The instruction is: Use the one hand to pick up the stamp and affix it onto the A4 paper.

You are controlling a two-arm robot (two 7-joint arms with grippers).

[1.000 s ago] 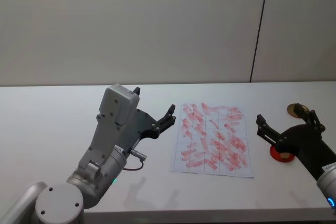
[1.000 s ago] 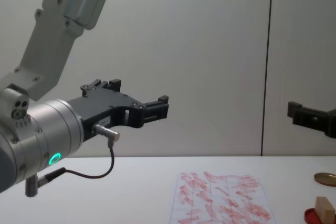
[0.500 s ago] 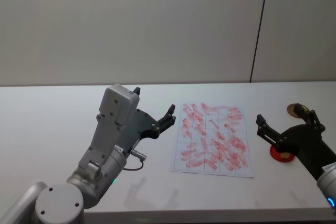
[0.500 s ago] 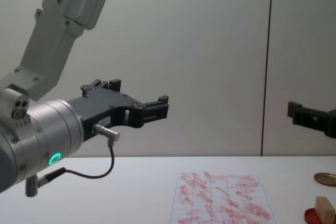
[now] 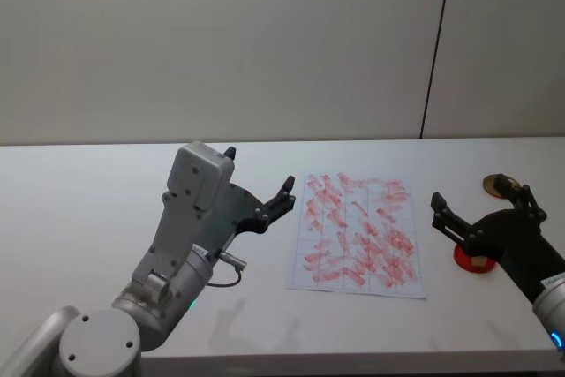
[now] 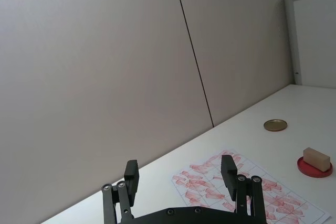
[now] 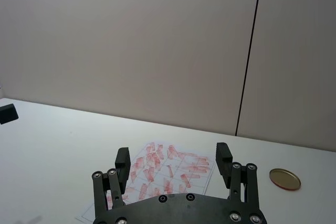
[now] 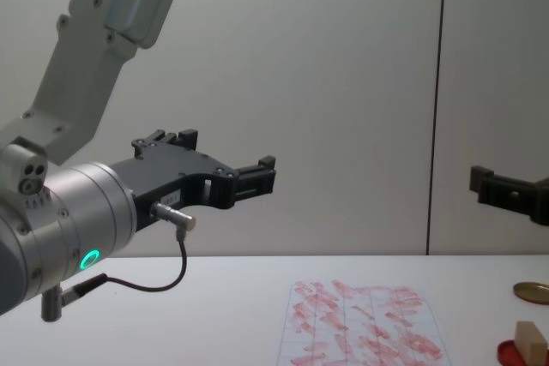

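Observation:
My right gripper grabs the stamp by its upper wooden sides next, since the stamp's lower end stands on the red ink pad (image 8: 508, 354).
The tan wooden stamp (image 6: 316, 158) stands on the red ink pad (image 6: 314, 168) at the table's right side, also seen in the chest view as stamp (image 8: 532, 339). My right gripper (image 5: 481, 196), on the arm with the blue ring, hangs open in the air above the stamp (image 5: 478, 261), apart from it. The A4 paper (image 5: 357, 231) lies flat mid-table, covered in red marks. My left gripper (image 5: 258, 171), on the green-ringed arm, is open and empty, raised just left of the paper (image 8: 360, 327).
A gold round lid (image 5: 497, 184) lies behind the ink pad (image 5: 470, 261), near the right edge. A thin black cable loops under the left wrist. The white table stretches bare to the left of the paper and in front of it.

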